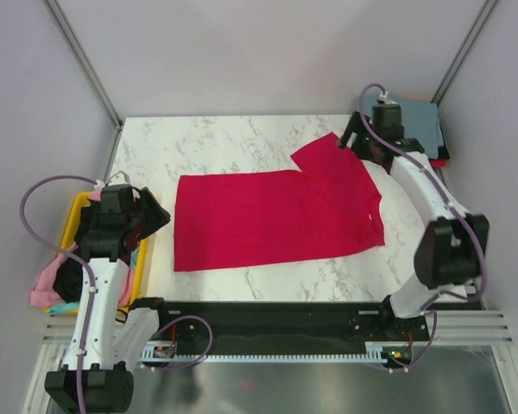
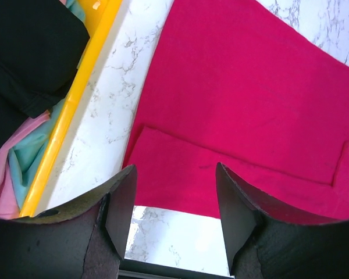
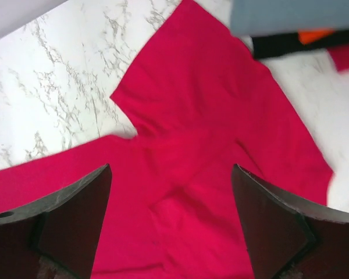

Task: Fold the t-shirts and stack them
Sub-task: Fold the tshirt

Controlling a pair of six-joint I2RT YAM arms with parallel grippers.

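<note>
My right gripper needs to grab the crimson-red t-shirt [image 1: 276, 216] by its far sleeve's outer end [image 1: 315, 147] next, so that it can fold that side of the t-shirt over its body.
A crimson-red t-shirt [image 1: 276, 216] lies spread flat on the marble table, one sleeve [image 1: 324, 153] sticking out at the far side. In the left wrist view the shirt [image 2: 250, 99] has its near long edge folded over in a strip. My left gripper [image 1: 155, 216] is open and empty, held above the shirt's left edge [image 2: 175, 170]. My right gripper [image 1: 356, 140] is open and empty above the sleeve and shoulder part [image 3: 171, 168] of the shirt [image 3: 203, 110]. A folded grey-blue t-shirt [image 1: 419, 121] lies at the back right, on other dark cloth.
A yellow plastic bin [image 1: 76, 207] stands at the left table edge, its rim [image 2: 75, 99] close to my left gripper. It holds black [image 2: 29, 52], pink [image 2: 0, 195] and teal [image 2: 29, 157] shirts. The grey-blue shirt [image 3: 291, 14] and black cloth with an orange patch [image 3: 285, 42] show beyond my right gripper.
</note>
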